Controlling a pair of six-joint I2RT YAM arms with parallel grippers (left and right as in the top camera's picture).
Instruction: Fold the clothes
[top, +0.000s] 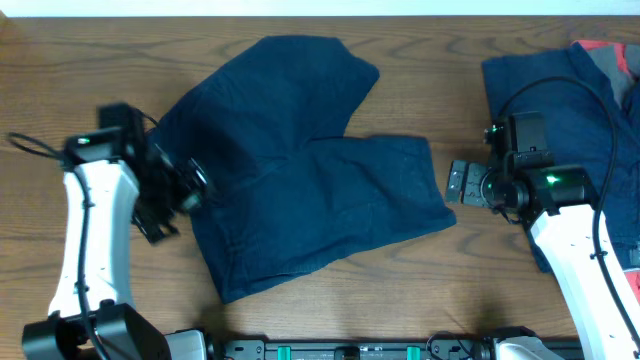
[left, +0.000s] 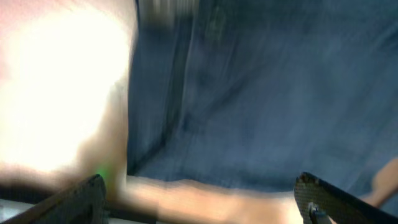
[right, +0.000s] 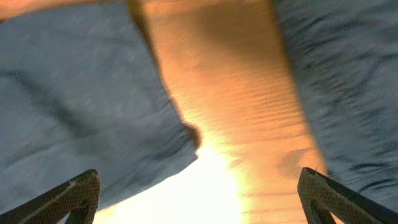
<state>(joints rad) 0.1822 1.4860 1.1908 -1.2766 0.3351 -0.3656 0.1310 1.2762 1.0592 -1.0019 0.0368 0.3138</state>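
The right gripper grips the outer hem corner of the spread navy shorts' near leg next, to fold that leg over the other leg.
A pair of dark navy shorts (top: 300, 170) lies spread flat on the wooden table (top: 60, 80) in the overhead view. A second navy garment (top: 545, 90) lies at the right, under the right arm. My left gripper (top: 190, 185) is open and empty at the left edge of the spread shorts; its wrist view shows blurred navy cloth (left: 267, 87) ahead of the open jaws (left: 199, 199). My right gripper (top: 462, 182) is open and empty over bare table between the two garments; its wrist view shows the shorts' corner (right: 93, 124) at left and the second garment (right: 348, 74) at right.
A red and grey cloth (top: 615, 60) lies at the far right on the second garment. A black rail (top: 350, 350) runs along the table's front edge. Cables loop over both arms.
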